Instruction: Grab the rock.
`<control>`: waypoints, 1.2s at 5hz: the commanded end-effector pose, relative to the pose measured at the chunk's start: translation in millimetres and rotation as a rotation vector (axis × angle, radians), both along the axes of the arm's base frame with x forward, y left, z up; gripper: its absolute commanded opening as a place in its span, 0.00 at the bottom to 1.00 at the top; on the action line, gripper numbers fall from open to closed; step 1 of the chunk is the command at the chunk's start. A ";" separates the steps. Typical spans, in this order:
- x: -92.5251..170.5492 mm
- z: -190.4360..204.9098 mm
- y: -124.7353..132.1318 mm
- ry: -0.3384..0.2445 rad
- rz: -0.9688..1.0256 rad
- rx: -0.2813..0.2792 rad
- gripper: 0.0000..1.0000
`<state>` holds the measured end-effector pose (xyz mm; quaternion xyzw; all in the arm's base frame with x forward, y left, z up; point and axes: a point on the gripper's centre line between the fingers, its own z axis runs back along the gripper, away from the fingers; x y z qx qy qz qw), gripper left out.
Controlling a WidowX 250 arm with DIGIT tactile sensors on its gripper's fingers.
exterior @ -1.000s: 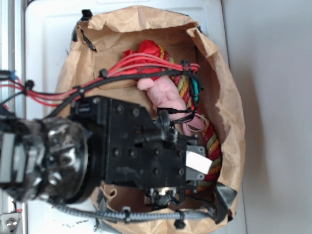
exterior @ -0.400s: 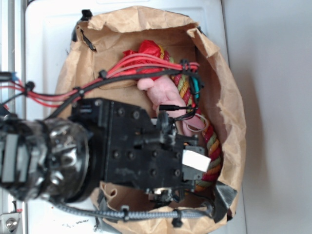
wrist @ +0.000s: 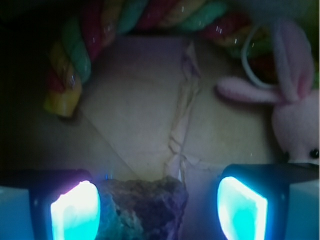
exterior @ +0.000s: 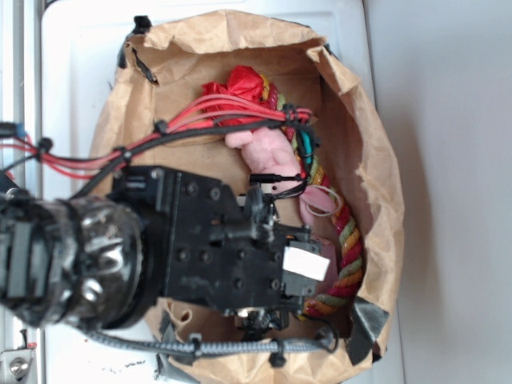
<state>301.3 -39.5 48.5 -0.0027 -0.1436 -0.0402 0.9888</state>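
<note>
The gripper's fingers stand on either side of the rock in the wrist view, so it is now time to close on the dark rock (wrist: 142,207).
The rock (wrist: 142,210) is a dark, rough, mottled lump at the bottom of the wrist view, lying on the brown paper floor (wrist: 145,120). My gripper (wrist: 159,209) is open around it. The left glowing pad (wrist: 75,212) sits right against the rock's side, while the right pad (wrist: 242,207) stands apart with a gap of bare paper. In the exterior view my black arm (exterior: 232,256) reaches down into the paper bag (exterior: 364,160) and hides both the rock and the fingers.
A pink plush toy (exterior: 268,152) (wrist: 295,115) lies beyond the gripper. A multicoloured rope (exterior: 346,244) (wrist: 75,60) curves along the bag's wall, and a red wrinkly ball (exterior: 240,84) sits at the far end. The bag walls close in on all sides.
The arm and its cables have shifted left and slightly down in the exterior view, uncovering more of the rope and plush on the right.
</note>
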 end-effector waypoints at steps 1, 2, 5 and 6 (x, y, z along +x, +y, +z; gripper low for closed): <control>2.5 6.6 -3.1 -0.012 -0.013 0.010 1.00; 3.8 2.6 -5.6 -0.008 -0.012 0.020 1.00; 3.0 -3.8 -8.0 -0.004 0.011 0.034 0.00; 3.7 -3.0 -6.9 -0.010 0.016 0.032 0.00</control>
